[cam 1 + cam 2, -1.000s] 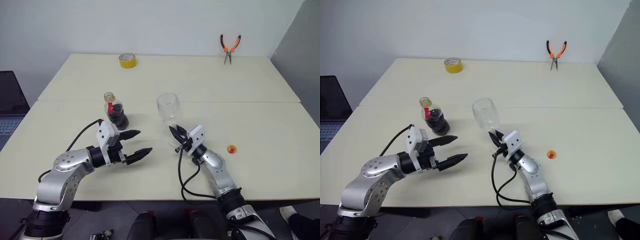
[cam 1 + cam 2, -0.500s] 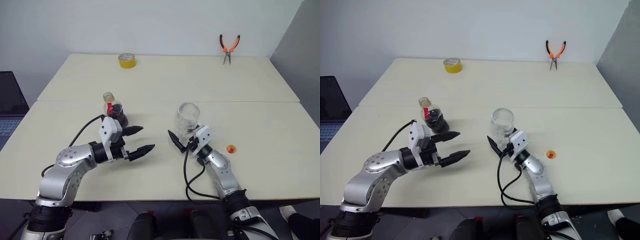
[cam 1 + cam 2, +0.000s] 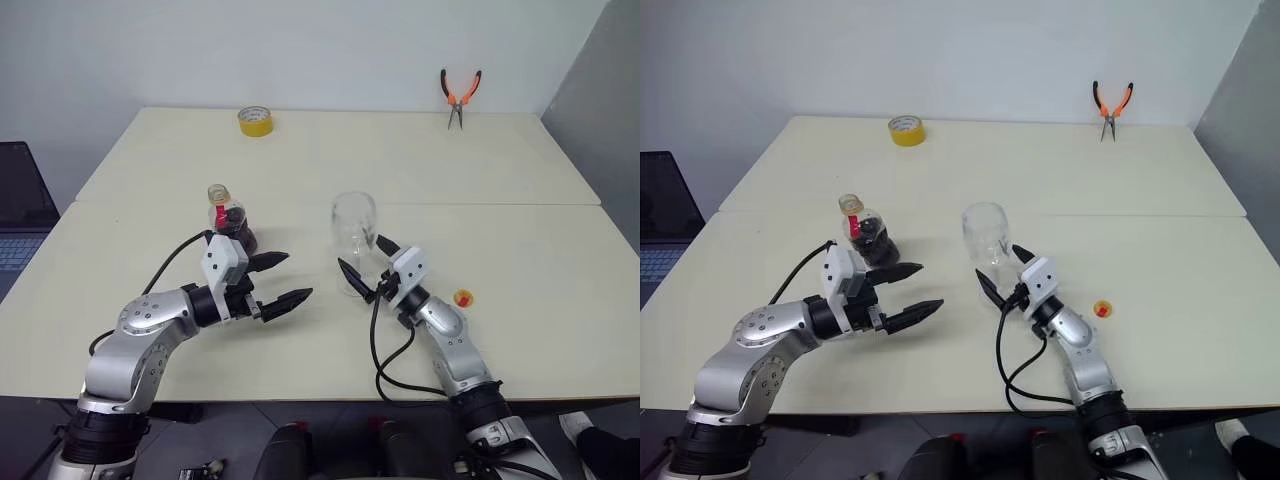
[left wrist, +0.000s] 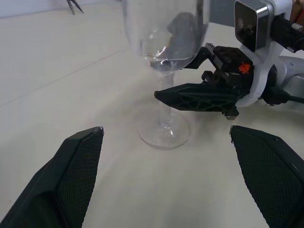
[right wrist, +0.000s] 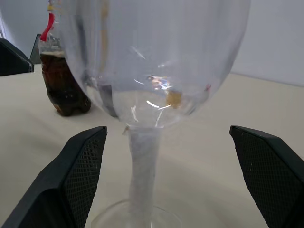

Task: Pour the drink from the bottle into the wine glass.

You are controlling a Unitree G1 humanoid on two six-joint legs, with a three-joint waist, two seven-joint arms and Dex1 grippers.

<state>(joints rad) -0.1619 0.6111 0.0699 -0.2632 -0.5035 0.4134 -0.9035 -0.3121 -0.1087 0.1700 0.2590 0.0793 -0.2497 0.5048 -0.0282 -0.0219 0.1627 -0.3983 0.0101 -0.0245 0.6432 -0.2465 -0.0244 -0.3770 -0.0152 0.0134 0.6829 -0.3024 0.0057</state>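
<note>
My left gripper should pick up the bottle by its wide body (image 3: 233, 222) next, to pour the dark drink (image 3: 237, 238) that fills the lower part of the tall bottle.
The wine glass (image 3: 354, 222) is rocking on its foot (image 4: 164, 136) on the cream table (image 3: 520, 250). My right gripper (image 3: 361, 254) is open, one finger on each side of the thin stem (image 5: 142, 178) and apart from it. To the glass's left stands the bottle (image 3: 229, 220) with its red label, and the dark drink (image 3: 237, 238) fills its lower part. My left gripper (image 3: 284, 280) hangs open and empty just in front of the bottle, pointing toward the glass. The bottle (image 5: 61, 83) also shows behind the glass in the right wrist view.
A small yellow and red cap (image 3: 463, 298) lies on the table to the right of my right gripper. A yellow tape roll (image 3: 255, 121) sits at the far left and orange-handled pliers (image 3: 459, 95) at the far right. A laptop (image 3: 20, 205) stands off the table's left edge.
My right gripper has opened and let go of the stem. The wine glass, tilted a second ago, is still rocking. The left arm has hardly moved.
</note>
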